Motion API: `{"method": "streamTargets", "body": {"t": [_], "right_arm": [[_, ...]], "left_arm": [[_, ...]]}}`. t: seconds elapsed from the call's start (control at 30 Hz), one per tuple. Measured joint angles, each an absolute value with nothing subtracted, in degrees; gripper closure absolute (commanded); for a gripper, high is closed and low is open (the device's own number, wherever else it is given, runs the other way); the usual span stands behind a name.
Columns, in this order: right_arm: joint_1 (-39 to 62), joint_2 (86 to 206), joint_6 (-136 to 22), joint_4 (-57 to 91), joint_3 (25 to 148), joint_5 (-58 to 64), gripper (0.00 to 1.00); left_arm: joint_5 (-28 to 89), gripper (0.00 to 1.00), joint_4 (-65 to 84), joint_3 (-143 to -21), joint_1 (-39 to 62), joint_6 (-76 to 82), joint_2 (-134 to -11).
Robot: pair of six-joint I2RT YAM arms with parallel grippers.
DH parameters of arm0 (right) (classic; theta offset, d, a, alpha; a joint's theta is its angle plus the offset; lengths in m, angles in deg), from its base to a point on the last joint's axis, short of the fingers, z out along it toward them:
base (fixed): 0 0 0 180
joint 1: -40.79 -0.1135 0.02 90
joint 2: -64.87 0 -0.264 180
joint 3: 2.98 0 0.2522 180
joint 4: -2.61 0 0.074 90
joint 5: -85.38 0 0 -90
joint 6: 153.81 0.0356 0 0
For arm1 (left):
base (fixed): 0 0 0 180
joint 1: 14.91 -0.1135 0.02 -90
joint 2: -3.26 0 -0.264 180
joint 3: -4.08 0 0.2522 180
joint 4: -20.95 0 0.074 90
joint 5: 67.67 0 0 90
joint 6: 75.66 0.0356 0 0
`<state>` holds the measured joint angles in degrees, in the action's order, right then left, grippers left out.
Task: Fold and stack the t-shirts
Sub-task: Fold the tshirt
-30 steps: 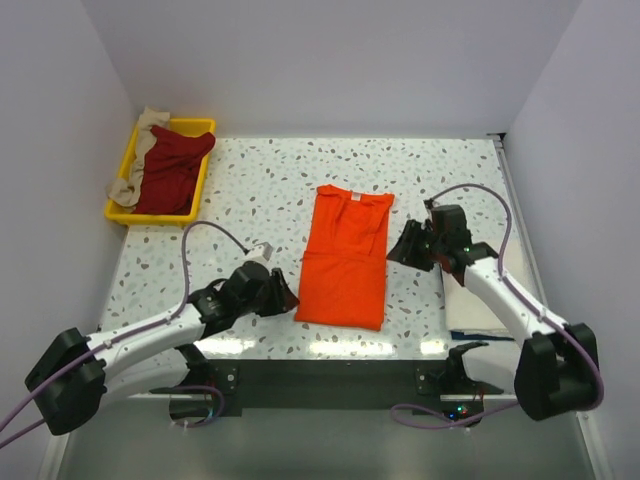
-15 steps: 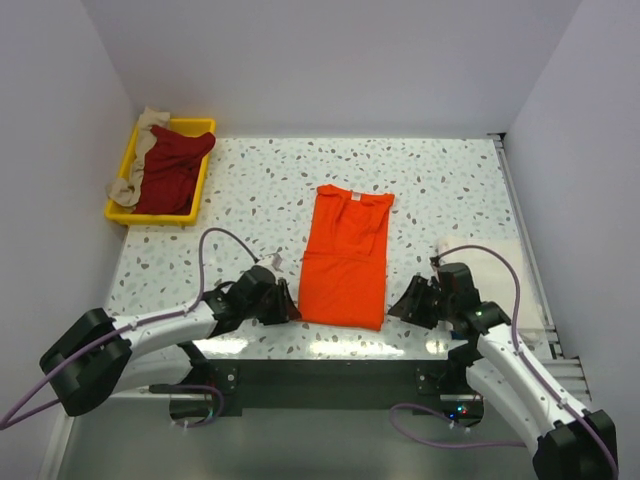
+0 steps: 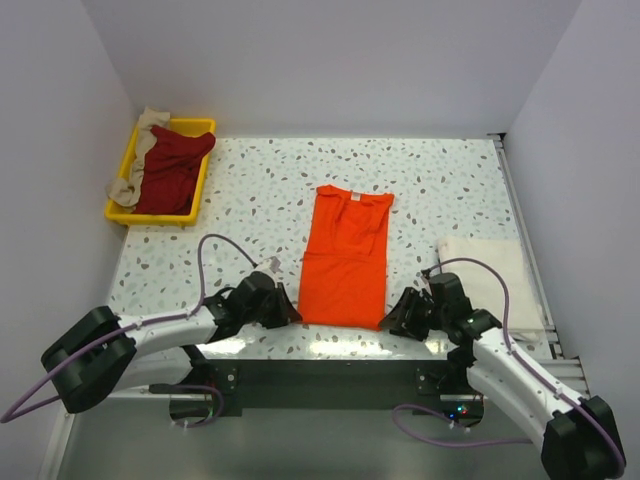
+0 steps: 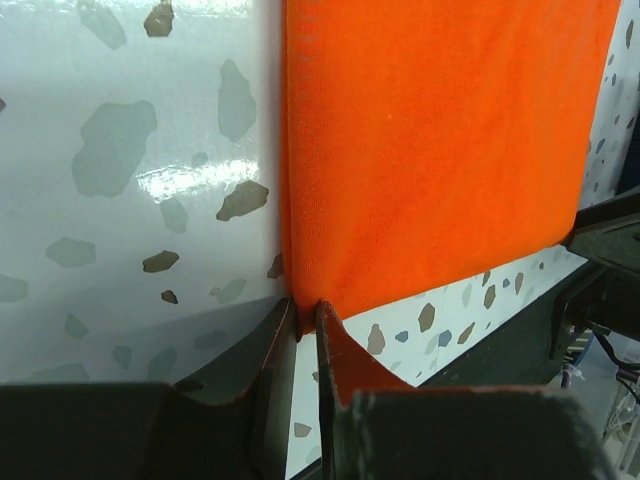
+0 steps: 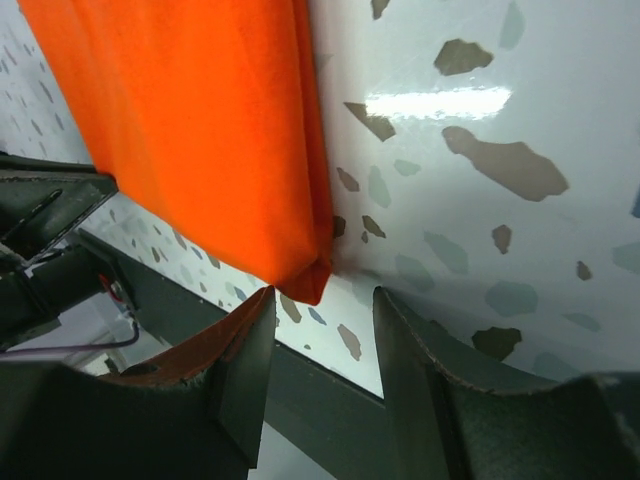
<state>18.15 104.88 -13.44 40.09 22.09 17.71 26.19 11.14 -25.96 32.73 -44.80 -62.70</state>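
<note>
The orange t-shirt's near corner is free. My right gripper should pinch it next, matching my left gripper, to fold the hem evenly toward the collar.
The orange t-shirt (image 3: pixel 345 258) lies folded lengthwise in the middle of the table, collar and white tag at the far end. My left gripper (image 3: pixel 291 313) is shut on its near-left corner, the cloth (image 4: pixel 420 150) pinched between the jaws. My right gripper (image 3: pixel 392 322) is open at the near-right corner (image 5: pixel 310 280), which sits between its fingers (image 5: pixel 245 345) without being pinched. A folded cream-white shirt (image 3: pixel 490 280) lies at the right edge. A dark red shirt (image 3: pixel 170 170) and a beige one (image 3: pixel 135 165) sit in the yellow tray.
The yellow tray (image 3: pixel 205 125) stands at the far left corner. The table's near edge (image 3: pixel 330 345) runs just behind both grippers. White walls close in the left, far and right sides.
The right arm swung from the shirt's right side down to its near-right corner. The left gripper slid in to the near-left corner and closed on it.
</note>
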Motion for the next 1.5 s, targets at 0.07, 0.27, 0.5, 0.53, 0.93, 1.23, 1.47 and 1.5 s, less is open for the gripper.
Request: {"method": "streamTargets", "body": {"t": [0.07, 0.27, 0.5, 0.53, 0.93, 1.23, 1.47, 1.5], "right_arm": [[16.8, 105.3, -12.1, 38.1, 21.5, 17.9, 0.53], [14.9, 105.1, -9.8, 36.7, 20.7, 17.3, 0.61], [14.9, 100.9, -8.3, 39.1, 19.8, 14.4, 0.68], [14.9, 100.9, -8.0, 39.1, 19.7, 14.3, 0.69], [14.8, 105.6, -6.2, 34.4, 19.6, 14.9, 0.71], [14.8, 105.7, -5.8, 33.1, 18.8, 14.7, 0.89], [14.8, 104.4, -6.2, 34.1, 18.8, 14.4, 0.98], [14.8, 104.0, -6.3, 34.5, 18.9, 14.4, 0.99]], "left_arm": [[26.0, 0.83, 12.0, -25.5, 33.4, -45.6, -62.7], [25.1, 0.88, 12.8, -24.9, 36.3, -48.1, -62.7], [24.4, 0.85, 12.8, -24.8, 37.7, -49.8, -62.7], [24.4, 0.84, 12.8, -24.8, 37.7, -50.0, -62.6], [24.4, 0.72, 11.2, -24.6, 37.9, -50.2, -60.7], [24.5, 0.93, 12.4, -23.7, 38.0, -51.1, -61.0], [24.6, 1.0, 12.4, -23.6, 38.1, -51.1, -61.0], [24.6, 1.0, 12.2, -23.6, 38.2, -51.1, -60.8]]}}
